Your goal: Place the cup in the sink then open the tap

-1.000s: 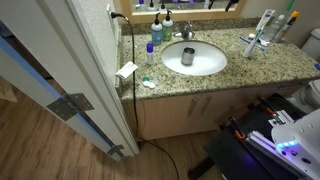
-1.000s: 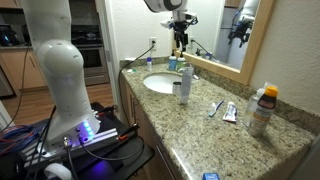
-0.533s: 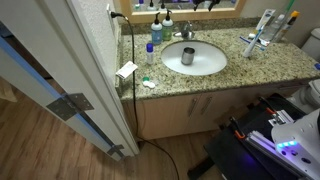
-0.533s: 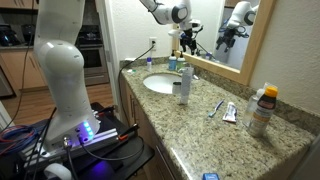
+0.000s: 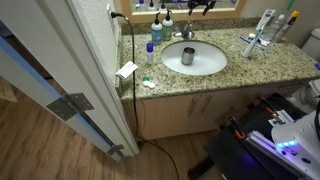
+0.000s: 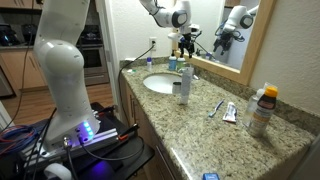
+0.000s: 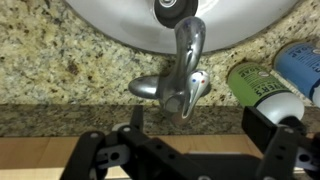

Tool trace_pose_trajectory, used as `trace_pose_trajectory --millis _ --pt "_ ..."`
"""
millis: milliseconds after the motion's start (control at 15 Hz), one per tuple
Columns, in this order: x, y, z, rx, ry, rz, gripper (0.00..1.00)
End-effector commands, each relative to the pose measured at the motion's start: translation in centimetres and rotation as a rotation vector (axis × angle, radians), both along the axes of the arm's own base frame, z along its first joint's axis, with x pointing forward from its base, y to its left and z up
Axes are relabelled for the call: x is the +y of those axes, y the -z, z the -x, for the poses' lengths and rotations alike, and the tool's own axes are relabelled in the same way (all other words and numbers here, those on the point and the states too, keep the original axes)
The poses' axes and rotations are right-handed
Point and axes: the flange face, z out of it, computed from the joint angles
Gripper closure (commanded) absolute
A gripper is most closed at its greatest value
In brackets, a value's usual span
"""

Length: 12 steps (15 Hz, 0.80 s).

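Note:
My fingers are above the tap in an exterior view, with a gap over its handle [image 5: 190, 29] [image 7: 179, 101]. It isn't time to close on the handle yet, so I should first lower my gripper.
The small dark grey cup [image 5: 188, 57] stands upright in the white oval sink [image 5: 207, 62], in front of the chrome tap [image 5: 186, 32]. In the wrist view the tap [image 7: 182, 75] is seen from above, with its spout over the basin [image 7: 110, 22] and the cup's rim [image 7: 172, 9] at the top edge. My gripper [image 7: 200, 122] is open and empty, its fingers well above the tap, not touching it. In both exterior views the gripper [image 5: 197, 6] [image 6: 186, 42] hangs over the back of the sink [image 6: 160, 84].
Bottles stand beside the tap; a green bottle [image 7: 262, 88] and a blue one [image 7: 300, 62] are close to my right finger. A clear bottle [image 6: 184, 85], toothbrushes [image 5: 262, 35] and the mirror [image 6: 235, 35] are on or behind the granite counter [image 5: 270, 62].
The arm has swung in and lowered the gripper over the tap at the back of the sink. The cup has not moved.

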Motion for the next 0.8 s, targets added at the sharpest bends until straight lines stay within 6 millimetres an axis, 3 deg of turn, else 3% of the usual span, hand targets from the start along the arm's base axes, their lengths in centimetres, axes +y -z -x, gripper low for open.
trace_pose_trajectory --millis 0,200,267,467,533,600,733 --pt "1.0 3.3 -1.3 0.044 -0.009 -0.043 0.0" --pt "0.8 5.5 -1.9 0.066 0.024 -0.033 0.0" --pt "1.0 4.7 -1.0 0.059 0.004 -0.03 0.0" --pt "0.9 5.7 -1.5 0.065 0.002 -0.027 0.0" --pt "1.0 5.8 -1.6 0.07 0.003 -0.035 0.25" --pt "0.9 5.9 -1.6 0.066 0.01 -0.027 0.26" --pt "0.9 5.8 -1.5 0.067 0.007 -0.031 0.4"
